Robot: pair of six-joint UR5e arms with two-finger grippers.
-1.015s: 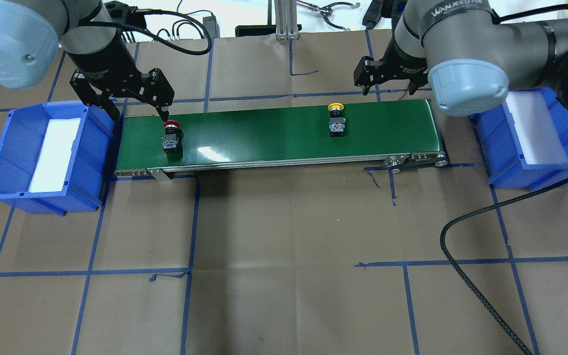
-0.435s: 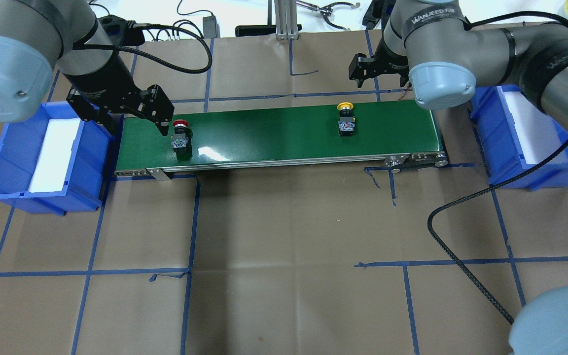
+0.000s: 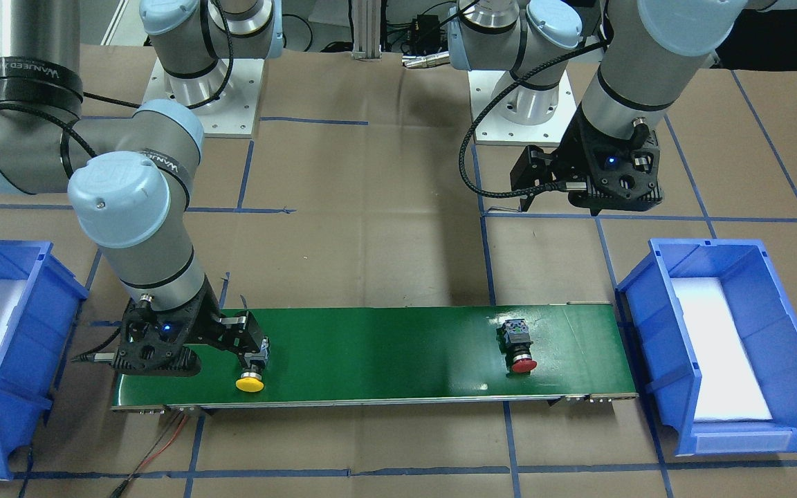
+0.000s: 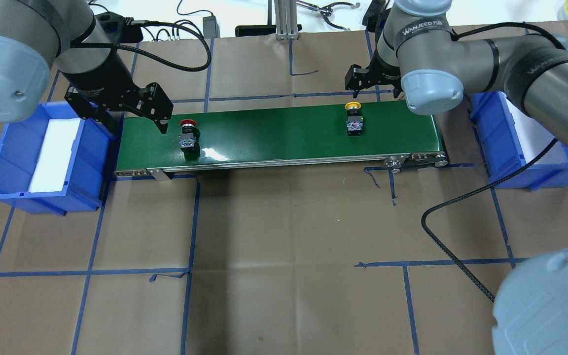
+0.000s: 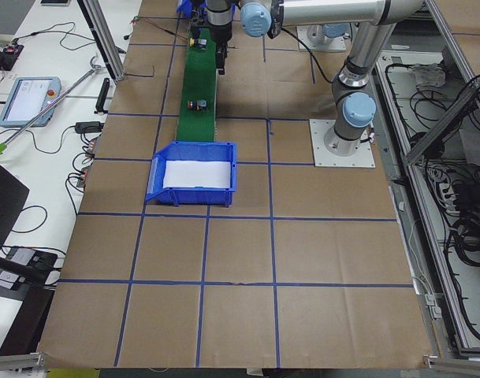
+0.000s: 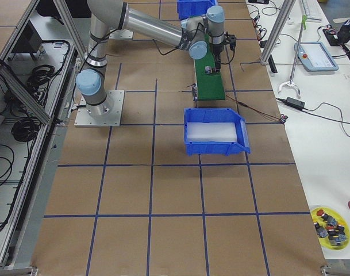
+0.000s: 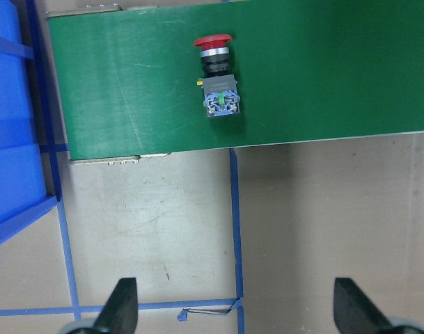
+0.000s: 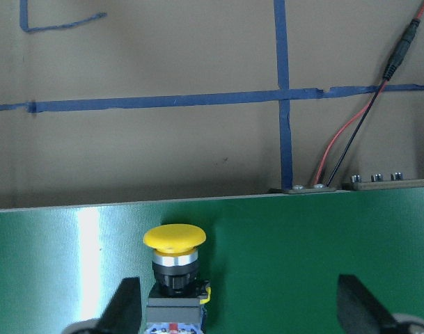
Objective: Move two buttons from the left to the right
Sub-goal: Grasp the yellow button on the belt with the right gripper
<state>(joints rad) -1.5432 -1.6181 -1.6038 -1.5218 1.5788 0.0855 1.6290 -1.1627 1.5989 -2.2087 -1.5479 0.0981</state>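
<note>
Next, the right gripper grabs the yellow-capped button by its boxy switch body below the cap to transport it.
The red-capped button lies on its side on the green conveyor belt near its left end; it also shows in the left wrist view and the front view. The yellow-capped button lies on the belt toward the right end. My left gripper is open and empty, raised over the belt's left end, left of the red button. My right gripper is open, low over the belt's far edge. The yellow button lies below its fingers, nearer to one fingertip.
A blue bin with a white liner stands at the belt's left end, another blue bin at the right end. A black cable loops over the brown paper on the right. Red and black wires run behind the belt.
Both buttons have travelled to the right along the belt. My right gripper has moved left and come over the yellow button. My left gripper has stayed near the belt's left end, open.
</note>
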